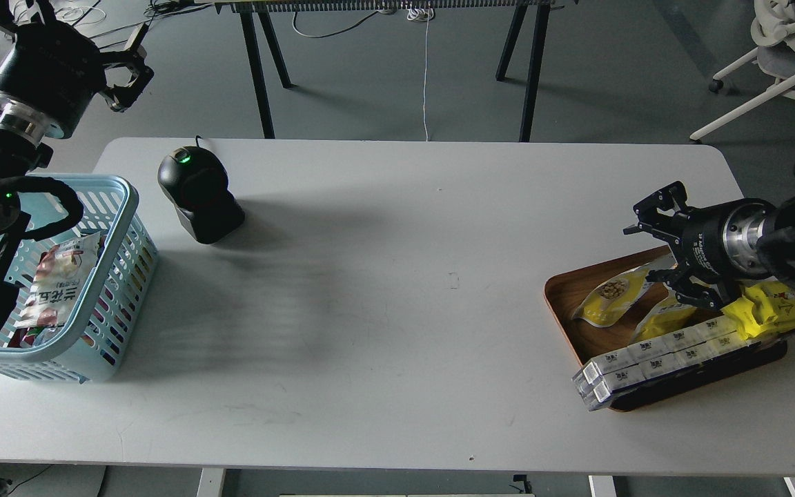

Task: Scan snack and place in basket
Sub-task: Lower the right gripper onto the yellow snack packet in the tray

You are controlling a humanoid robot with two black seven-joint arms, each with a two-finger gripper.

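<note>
The yellow pouch is the snack to scan and place in the basket [116, 276], so my right gripper should next grab the pouch by its top edge [655, 266].
The snack pouch [610, 297], yellow with a round picture of beige balls, lies in the brown wooden tray [564, 293] at the table's right. My right gripper [654, 248] is open, its fingers spread just above the pouch's right end, holding nothing. A second yellow pouch [665, 314] lies beside it. The light blue basket [116, 276] stands at the table's left edge with a snack bag [56, 286] inside. My left gripper [125, 65] is open and empty, raised beyond the table's far left corner.
A black barcode scanner [197, 193] with a green light stands at the back left of the table. The tray also holds white boxes [653, 359] along its front and a bright yellow wrapper [767, 310]. A white chair [791, 55] stands at the back right.
</note>
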